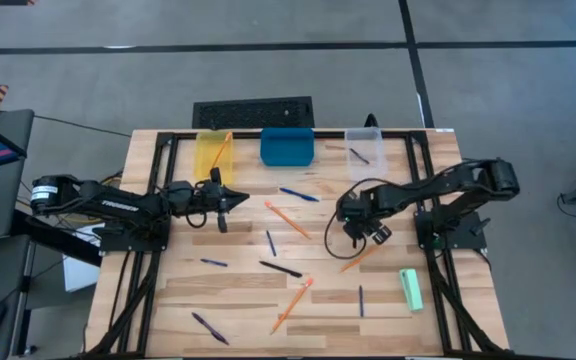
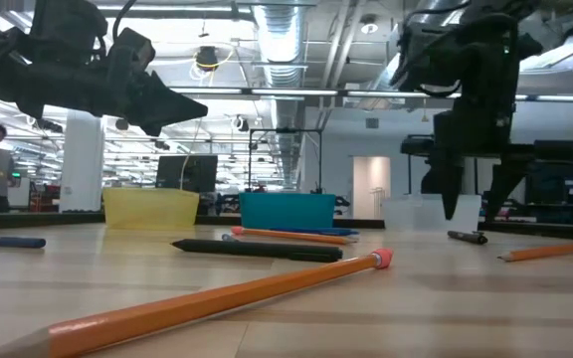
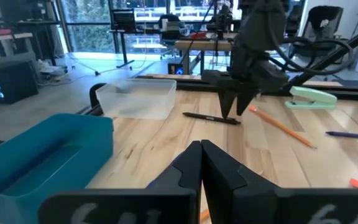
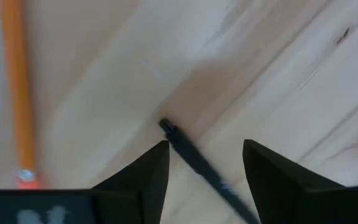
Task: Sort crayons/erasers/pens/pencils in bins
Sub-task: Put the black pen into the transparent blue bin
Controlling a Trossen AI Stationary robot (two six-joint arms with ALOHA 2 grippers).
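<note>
My right gripper takes hold of the black pen by its slim body (image 4: 209, 172) next, to sort it into the blue bin.
My right gripper (image 1: 361, 235) points down at the table's right middle, open. Its fingers stand on either side of a black pen (image 4: 191, 155), just above it (image 2: 466, 237) and clear of it. An orange pencil (image 4: 17, 93) lies beside it. My left gripper (image 1: 230, 200) hangs shut and level over the table's left middle, holding nothing. At the far edge stand the yellow bin (image 1: 213, 150), the blue bin (image 1: 288, 146) and the clear bin (image 1: 363, 147). The mint stapler (image 1: 411, 289) lies flat at the right. Other pens (image 1: 280, 268) and pencils (image 1: 293, 304) lie scattered.
The yellow bin holds an orange pencil and the clear bin a dark pen. A black cable loops beside my right gripper (image 1: 353, 205). A dark computer tower stands beyond the far edge. A black frame (image 1: 158, 190) borders the tabletop.
</note>
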